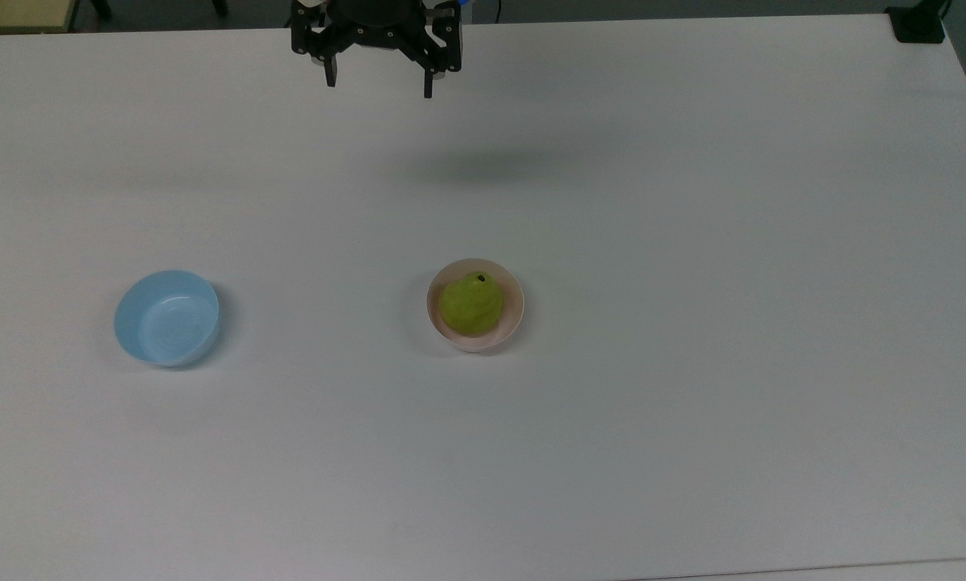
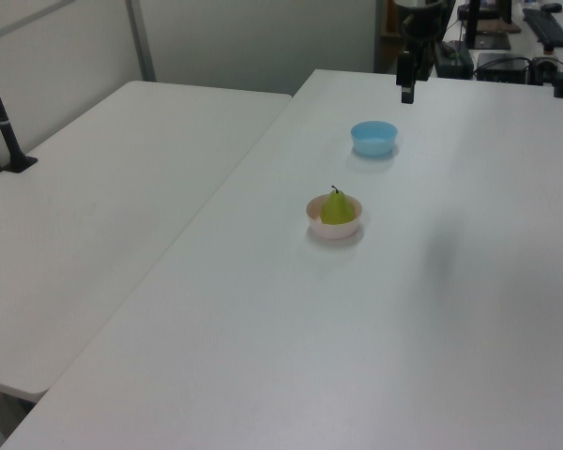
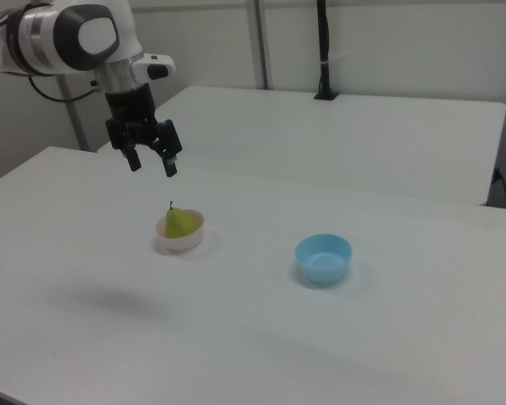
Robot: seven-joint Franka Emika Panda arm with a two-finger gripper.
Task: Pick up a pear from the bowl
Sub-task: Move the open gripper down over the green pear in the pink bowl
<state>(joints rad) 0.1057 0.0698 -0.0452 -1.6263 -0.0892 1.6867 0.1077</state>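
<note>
I will lift the yellow-green pear out of the pale pink bowl [image 2: 334, 229], so my gripper will next grab the pear around its wide lower part [image 2: 337, 200].
A yellow-green pear [image 1: 470, 305] [image 2: 336, 208] [image 3: 179, 223] with a dark stem stands upright in the pale pink bowl [image 1: 512, 313] [image 2: 334, 229] [image 3: 182, 243] near the table's middle. My black gripper [image 1: 378, 83] [image 2: 406, 87] [image 3: 152, 164] hangs high above the table near the top view's upper edge, well apart from the bowl. Its two fingers [image 1: 427, 83] are spread wide, open, with nothing between them.
A light blue bowl [image 1: 167, 318] [image 2: 373, 138] [image 3: 324, 258] sits empty on the white table [image 1: 692, 242], far off at the top view's left of the pink bowl. A second table [image 2: 94, 206] adjoins at the left view's left, with a black post [image 3: 324, 51].
</note>
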